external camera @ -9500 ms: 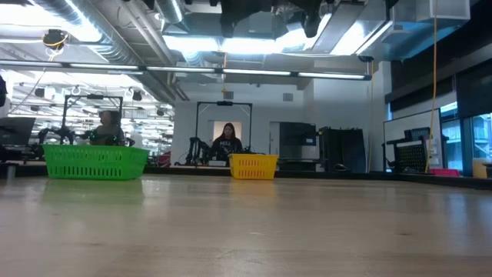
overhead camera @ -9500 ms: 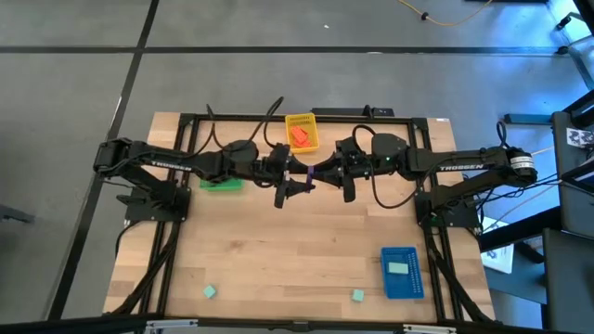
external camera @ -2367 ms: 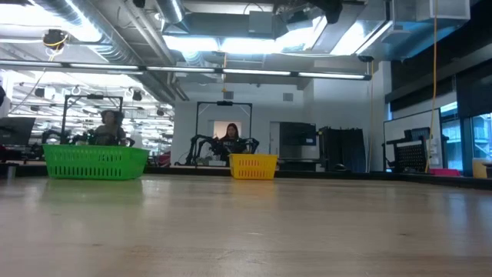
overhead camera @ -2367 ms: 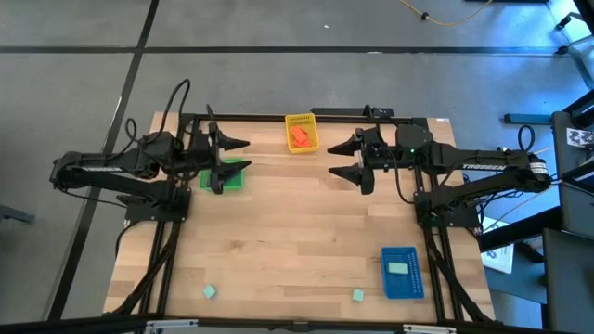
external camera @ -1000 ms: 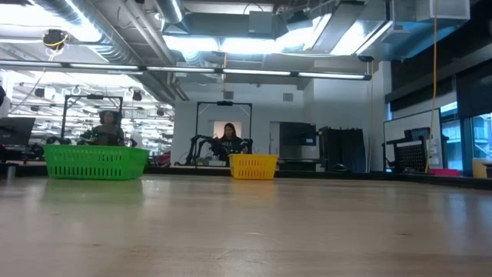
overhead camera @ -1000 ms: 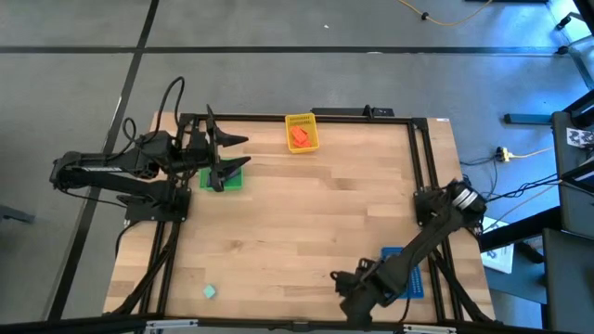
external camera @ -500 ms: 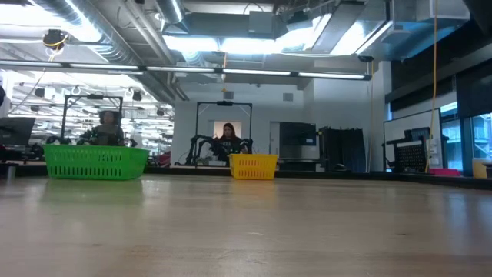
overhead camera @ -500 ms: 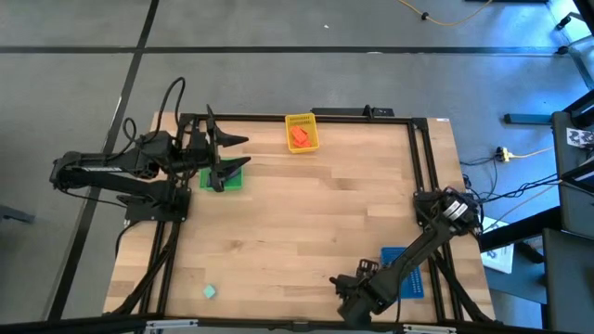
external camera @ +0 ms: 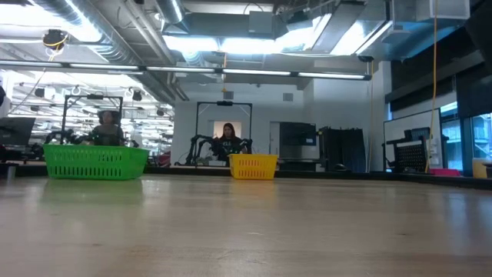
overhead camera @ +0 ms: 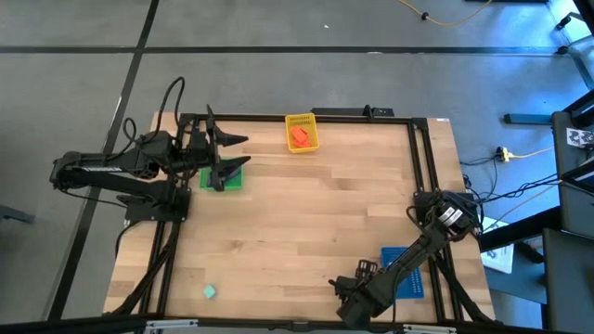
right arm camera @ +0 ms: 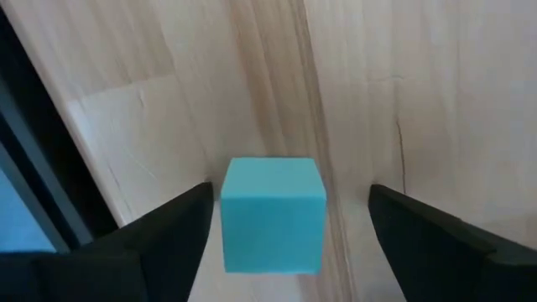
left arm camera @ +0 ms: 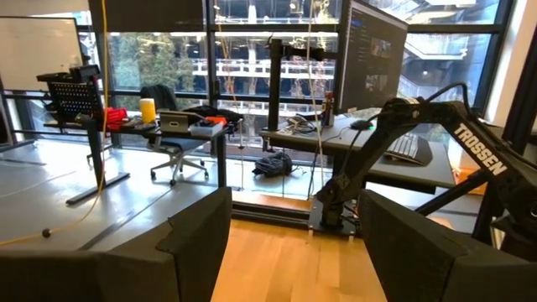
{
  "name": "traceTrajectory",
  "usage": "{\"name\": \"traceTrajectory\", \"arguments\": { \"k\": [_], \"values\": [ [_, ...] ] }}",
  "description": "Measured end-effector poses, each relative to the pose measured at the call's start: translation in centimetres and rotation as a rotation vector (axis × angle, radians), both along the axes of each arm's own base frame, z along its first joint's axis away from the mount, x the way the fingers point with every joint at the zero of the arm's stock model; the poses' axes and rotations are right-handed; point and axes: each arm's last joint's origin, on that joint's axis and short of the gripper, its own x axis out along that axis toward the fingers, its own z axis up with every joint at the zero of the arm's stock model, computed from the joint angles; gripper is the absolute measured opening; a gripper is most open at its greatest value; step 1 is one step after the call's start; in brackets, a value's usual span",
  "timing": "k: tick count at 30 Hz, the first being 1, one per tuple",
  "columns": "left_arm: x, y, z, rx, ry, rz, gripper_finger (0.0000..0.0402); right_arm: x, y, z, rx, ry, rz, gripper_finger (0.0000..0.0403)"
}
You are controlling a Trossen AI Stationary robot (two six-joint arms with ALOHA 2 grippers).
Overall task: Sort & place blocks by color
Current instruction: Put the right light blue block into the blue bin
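In the right wrist view my right gripper's fingers reach down around the mint block's sides, so my right gripper closes on the mint block next.
A pale mint block (right arm camera: 273, 214) lies on the wood near the table's front edge. My right gripper (right arm camera: 287, 231) is open and points down over it, one finger on either side; I see no touch. In the high view my right gripper (overhead camera: 353, 299) hides this block. A second mint block (overhead camera: 211, 291) lies at the near left. An orange-red block (overhead camera: 298, 135) lies in the yellow tray (overhead camera: 303, 120) at the far edge. My left gripper (overhead camera: 225, 158) hangs open above the green tray (overhead camera: 231, 179) at the far left, nothing between its fingers (left arm camera: 201, 243).
The blue tray (overhead camera: 415, 276) stands at the near right, partly under my right arm. In the low view the green tray (external camera: 95, 162) and the yellow tray (external camera: 253, 165) stand far across the bare wood. A black frame runs around the table. People sit in the room behind.
My right arm has swung from mid-table to the near edge, its gripper coming well down over the mint block.
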Motion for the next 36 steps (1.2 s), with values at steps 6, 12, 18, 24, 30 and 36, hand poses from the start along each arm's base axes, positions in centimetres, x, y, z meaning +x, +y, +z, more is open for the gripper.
{"name": "traceTrajectory", "arguments": {
  "k": [6, 12, 18, 24, 30, 36],
  "values": [
    [0.0, 0.1, -0.1, -0.003, 0.012, 0.024, 0.0250, -0.1, -0.1, 0.0, -0.012, 0.009, 0.002, 0.0252],
    [0.0, 0.1, -0.1, -0.003, 0.013, 0.023, 0.0250, -0.2, -0.1, 0.0, -0.013, 0.016, 0.010, 0.0136],
    [0.0, 0.1, -0.1, -0.003, 0.014, 0.023, 0.0250, -0.5, -0.5, 2.2, 0.014, -0.014, 0.048, 0.0136],
    [0.0, 0.1, -0.1, -0.003, 0.014, 0.023, 0.0250, -2.0, -2.0, 6.4, 0.018, -0.134, -0.019, 0.0136],
    [0.0, -0.1, -0.1, 0.004, 0.014, -0.036, 0.0250, -3.7, -4.2, 8.4, 0.163, -0.439, -0.199, 0.0136],
    [0.1, -0.5, -0.1, -0.021, 0.007, -0.179, 0.0250, -4.3, -8.3, 7.1, 0.288, -0.899, -0.397, 0.0136]
  ]
}}
